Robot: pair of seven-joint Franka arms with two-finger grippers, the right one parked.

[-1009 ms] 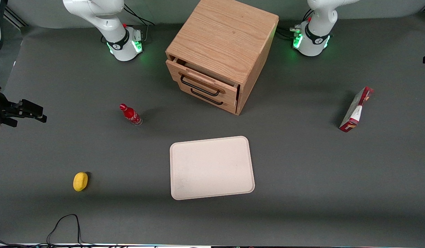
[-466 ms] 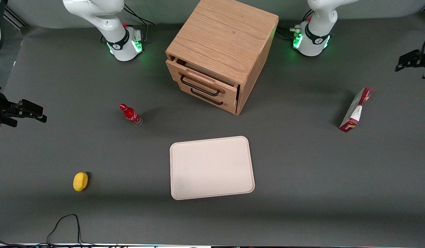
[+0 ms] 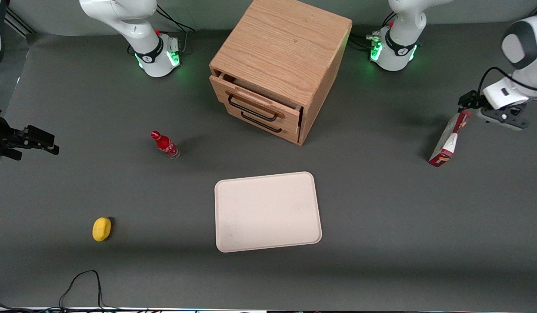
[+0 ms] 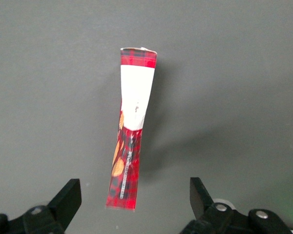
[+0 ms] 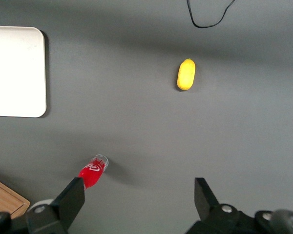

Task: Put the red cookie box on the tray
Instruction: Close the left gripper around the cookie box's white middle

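Observation:
Only the narrow edge of the box fits my open left gripper, so my left gripper should next grab the broad sides at the red cookie box's middle (image 3: 451, 138).
The red cookie box (image 3: 449, 138) stands on a thin long edge on the grey table, toward the working arm's end, apart from the tray. In the left wrist view the box (image 4: 132, 126) shows its narrow edge, red with a white panel. My left gripper (image 3: 490, 111) hovers above the box's end that is farther from the front camera. It is open and empty, and its black fingers (image 4: 68, 202) stand wide on either side of the box's end. The pale beige tray (image 3: 268, 212) lies flat at the table's middle with nothing on it, and also shows in the right wrist view (image 5: 14, 73).
A wooden drawer cabinet (image 3: 279, 65) stands farther from the front camera than the tray, its top drawer slightly open. A small red bottle (image 3: 165, 144) and a yellow oval object (image 3: 101, 228) sit toward the parked arm's end. A black cable (image 3: 81, 282) lies at the near edge.
My left gripper has come in from the table's edge and now hangs over the cookie box. The box, tray and other things have not moved.

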